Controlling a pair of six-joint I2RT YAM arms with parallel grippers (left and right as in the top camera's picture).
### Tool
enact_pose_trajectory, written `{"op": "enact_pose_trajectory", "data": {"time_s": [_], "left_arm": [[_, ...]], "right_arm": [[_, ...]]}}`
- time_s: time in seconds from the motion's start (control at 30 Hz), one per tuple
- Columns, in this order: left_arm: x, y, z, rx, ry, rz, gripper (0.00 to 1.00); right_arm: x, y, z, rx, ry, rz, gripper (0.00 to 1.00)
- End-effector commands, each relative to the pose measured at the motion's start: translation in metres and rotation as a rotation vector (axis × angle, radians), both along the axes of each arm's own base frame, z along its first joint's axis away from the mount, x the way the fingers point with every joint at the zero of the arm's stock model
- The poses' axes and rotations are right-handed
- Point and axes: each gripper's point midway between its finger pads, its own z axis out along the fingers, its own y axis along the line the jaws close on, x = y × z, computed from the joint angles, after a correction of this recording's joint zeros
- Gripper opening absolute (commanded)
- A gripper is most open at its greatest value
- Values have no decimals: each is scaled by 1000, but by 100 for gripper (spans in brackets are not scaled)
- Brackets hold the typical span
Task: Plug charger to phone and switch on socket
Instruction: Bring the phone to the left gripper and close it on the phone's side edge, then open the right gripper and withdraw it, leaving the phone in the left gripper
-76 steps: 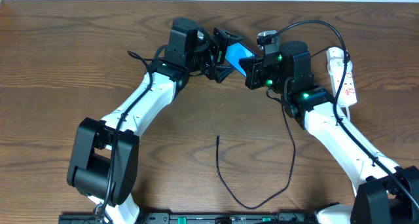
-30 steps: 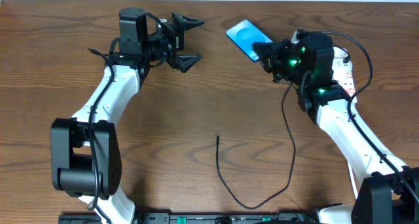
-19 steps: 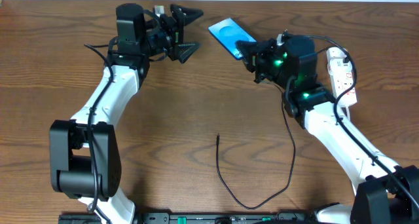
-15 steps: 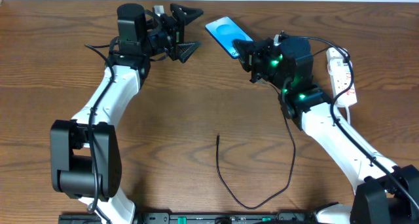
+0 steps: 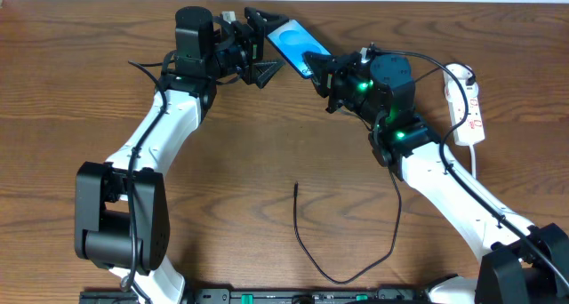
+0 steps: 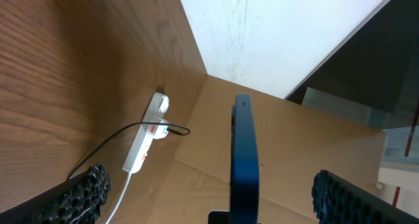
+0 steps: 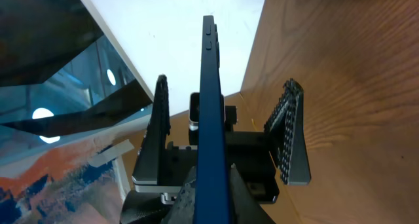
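Note:
The left gripper grips the phone's end (image 5: 282, 36) opposite my right gripper next, and the phone's lower end stays free for plugging in the charger (image 5: 307, 246).
The phone (image 5: 289, 39), its light blue screen up, is held in the air at the back of the table by my right gripper (image 5: 316, 68), which is shut on its lower end. My left gripper (image 5: 276, 44) is open, with one finger on each side of the phone's other end, not touching it. In the left wrist view the phone's edge (image 6: 243, 158) stands between the spread fingers (image 6: 216, 198). In the right wrist view my fingers (image 7: 208, 198) clamp the phone (image 7: 209, 99). The charger (image 5: 307, 246) lies loose on the table, its tip (image 5: 296, 188) free. The socket (image 5: 469, 104) lies at the right.
The socket also shows in the left wrist view (image 6: 145, 135) with a thin black cable plugged into it and its white cord trailing off. The table's back edge meets a white wall just behind the phone.
My right gripper carried the phone left and toward the back. My left arm swung left, then a little right, and its open fingers now straddle the phone's far end.

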Motion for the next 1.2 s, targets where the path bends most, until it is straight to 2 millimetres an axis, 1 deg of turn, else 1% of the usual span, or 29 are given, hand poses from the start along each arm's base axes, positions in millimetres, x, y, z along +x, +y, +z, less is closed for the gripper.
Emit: {"op": "enact_pose_trajectory", "data": {"time_s": [0.0, 0.1, 0.23, 0.33, 0.37, 0.57, 0.8, 1.0, 1.17], "left_arm": [[0, -5, 24, -13, -48, -2, 100], [-1, -8, 23, -9, -48, -1, 100], [-1, -8, 23, -9, -49, -1, 79], [0, -8, 23, -7, -48, 5, 70], [0, -8, 23, -7, -49, 5, 68], [0, -8, 23, -7, -49, 6, 46], [2, -7, 23, -3, -50, 16, 32], [2, -7, 23, -3, -50, 16, 28], [2, -7, 23, -3, -50, 16, 20]], "right_arm": [[-2, 7, 17, 27, -33, 18, 1], [-7, 14, 17, 28, -33, 37, 1], [-8, 17, 17, 28, -32, 42, 1], [-10, 20, 17, 28, -32, 51, 1], [-11, 21, 17, 28, -32, 52, 1], [-14, 25, 17, 29, -32, 65, 1], [-20, 34, 17, 30, -31, 91, 1], [-24, 38, 17, 29, -31, 102, 1], [-24, 39, 17, 30, -31, 106, 1]]}}
